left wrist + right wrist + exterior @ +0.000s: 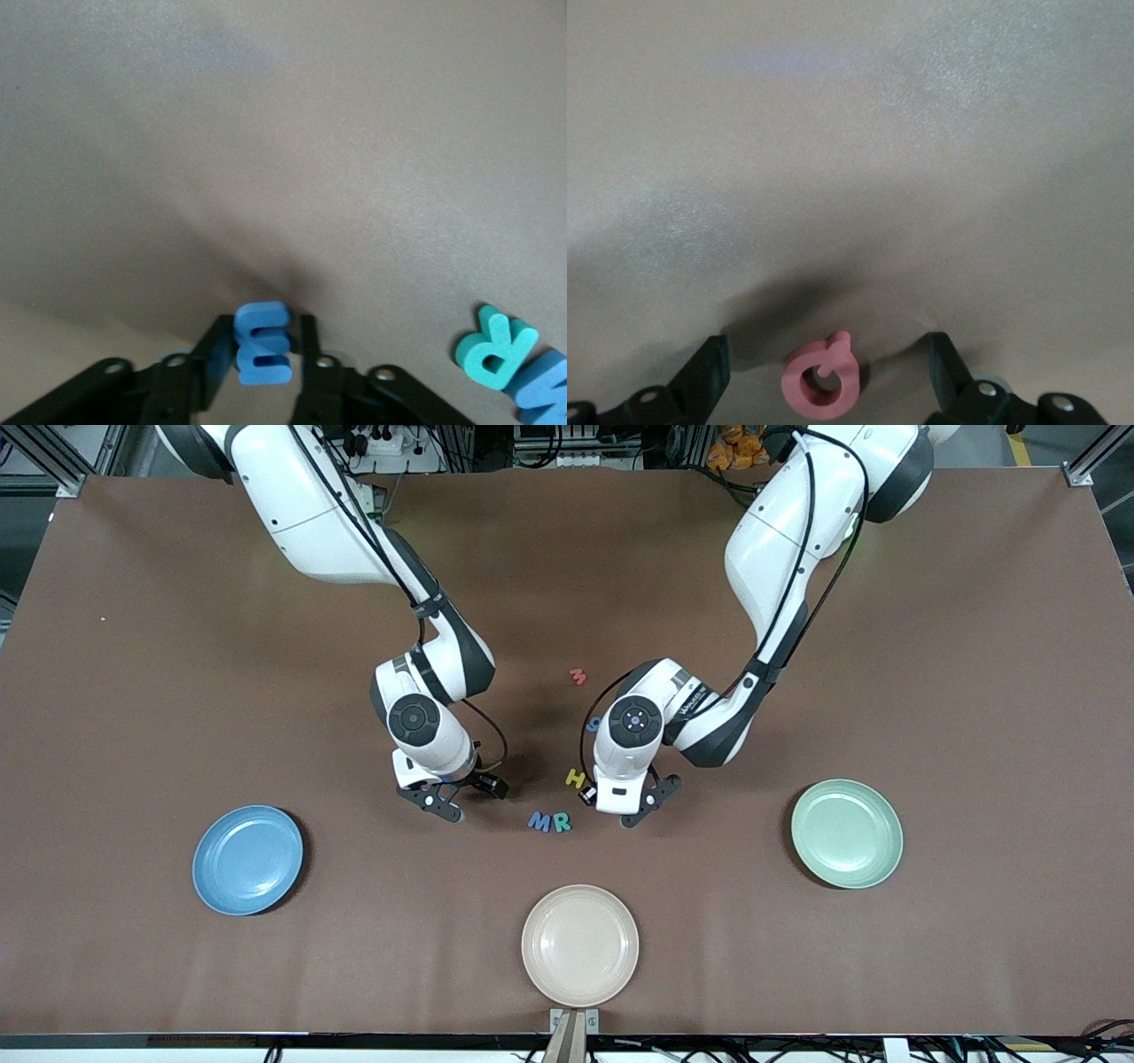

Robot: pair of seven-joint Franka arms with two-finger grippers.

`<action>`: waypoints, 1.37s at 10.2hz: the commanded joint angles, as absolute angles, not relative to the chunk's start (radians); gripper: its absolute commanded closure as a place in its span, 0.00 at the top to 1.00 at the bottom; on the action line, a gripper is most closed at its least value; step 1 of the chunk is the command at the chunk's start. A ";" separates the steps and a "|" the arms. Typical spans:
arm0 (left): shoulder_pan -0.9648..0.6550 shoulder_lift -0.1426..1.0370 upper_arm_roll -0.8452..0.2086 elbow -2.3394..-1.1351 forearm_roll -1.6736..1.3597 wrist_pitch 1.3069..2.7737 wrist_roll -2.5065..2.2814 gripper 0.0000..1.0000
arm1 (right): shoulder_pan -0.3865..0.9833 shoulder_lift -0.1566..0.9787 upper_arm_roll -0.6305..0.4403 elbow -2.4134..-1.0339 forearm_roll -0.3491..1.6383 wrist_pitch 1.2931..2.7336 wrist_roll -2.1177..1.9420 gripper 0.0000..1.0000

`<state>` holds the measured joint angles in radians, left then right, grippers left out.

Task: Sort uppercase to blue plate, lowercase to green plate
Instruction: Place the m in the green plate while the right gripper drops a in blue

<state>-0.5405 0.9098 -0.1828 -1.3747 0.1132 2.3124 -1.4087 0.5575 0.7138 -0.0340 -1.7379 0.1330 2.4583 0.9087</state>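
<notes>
My right gripper's fingers are on both sides of the pink Q [799, 383] in the right wrist view. My right gripper will close now, as that would catch the Q.
My left gripper [263, 329] is closing on a small blue lowercase m [263, 352], which lies flat between the fingers [215, 343] on the brown table. In the front view this gripper [645, 804] is low beside the yellow H [577, 779]. The teal R [494, 347] and blue M [545, 390] lie close by. My right gripper [828, 347] is open, low over the table, with the red Q [821, 384] lying flat between its fingers and touching neither. The blue plate [248, 859] and the green plate [846, 833] hold nothing.
A cream plate [579, 944] sits near the table's front edge, nearer the camera than the letters. A red m [578, 677] and a small blue letter [595, 724] lie farther from the camera, between the two arms. The right gripper [447, 802] is beside the blue M [539, 821].
</notes>
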 commanded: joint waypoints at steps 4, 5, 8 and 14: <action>-0.481 0.888 -0.176 -1.376 0.133 2.312 -1.411 0.00 | 0.578 0.704 -0.038 -1.758 0.147 2.462 0.927 0.95; -0.433 0.850 -0.189 -1.393 0.133 2.298 -1.369 0.00 | 0.578 0.704 -0.038 -1.758 0.147 2.464 0.927 0.60; -0.298 0.779 -0.192 -1.391 0.133 2.227 -1.125 0.00 | 0.581 0.703 -0.038 -1.758 0.147 2.467 0.927 0.00; -0.103 0.654 -0.183 -1.449 0.130 2.017 -0.652 0.00 | 0.572 0.658 -0.040 -1.758 0.144 2.422 0.904 0.00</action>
